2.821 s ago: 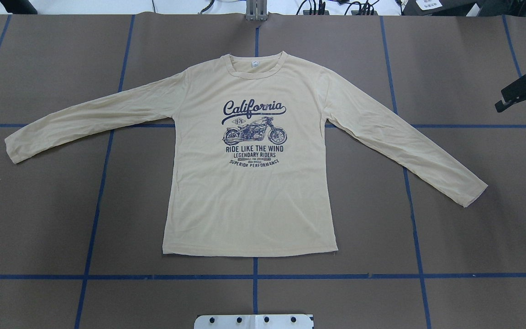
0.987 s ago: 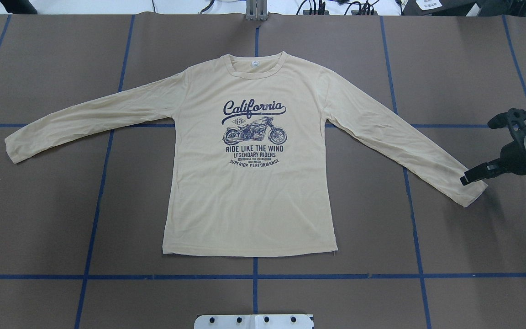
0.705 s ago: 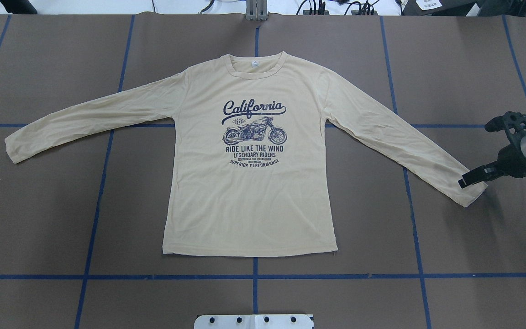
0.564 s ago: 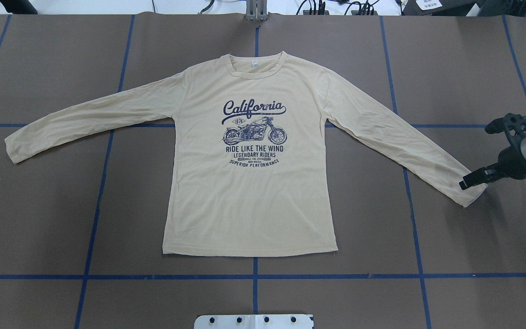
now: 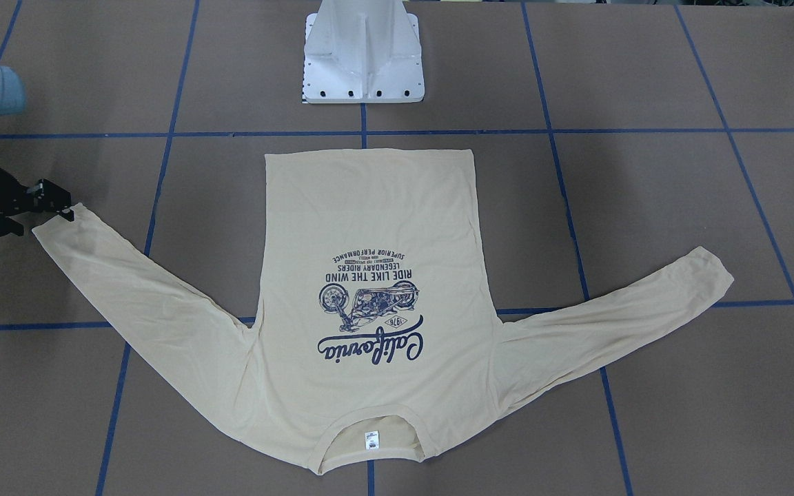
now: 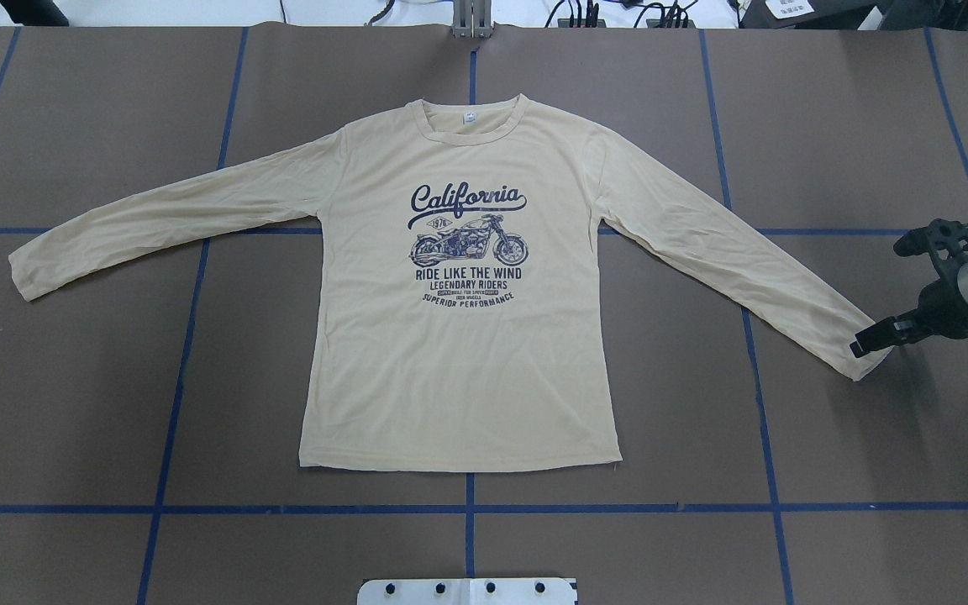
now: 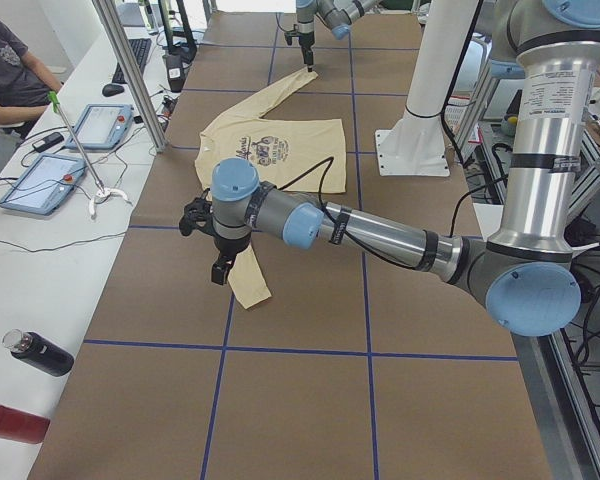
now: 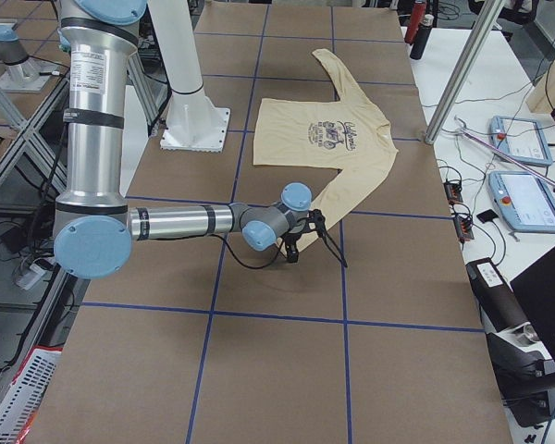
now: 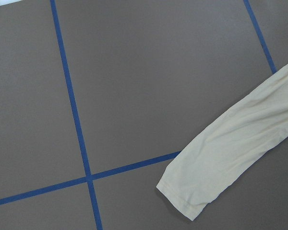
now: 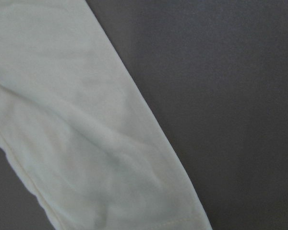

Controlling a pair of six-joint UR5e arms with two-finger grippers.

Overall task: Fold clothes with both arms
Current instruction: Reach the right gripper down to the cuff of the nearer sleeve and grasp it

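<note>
My right gripper closes now, which would catch the cuff. The fingers reach down to the brown mat, the cuff's hem [image 5: 48, 226] [image 10: 175, 222] between them.
The clothes are one cream long-sleeved T-shirt [image 6: 459, 361] [image 5: 369, 207] lying flat with its navy print up and both sleeves spread. My right gripper [image 6: 860, 346] [image 5: 63, 210] sits low at the cuff of the sleeve on my right, fingers apart, and the cuff lies flat. The right wrist view is filled by that sleeve [image 10: 86, 143] against the brown mat. My left gripper [image 7: 220, 272] shows only in the exterior left view, raised near the other cuff [image 9: 192, 191]. I cannot tell if it is open or shut.
The brown table mat [image 6: 72, 403] carries a grid of blue tape. The white pedestal base [image 5: 362, 55] stands behind the shirt's hem. A person [image 7: 5, 60], tablets [image 7: 45, 180] and bottles [image 7: 35, 355] are at a side bench.
My right gripper came in from the far right edge and dropped to the sleeve cuff, then edged slightly nearer over the last second. The shirt has not moved.
</note>
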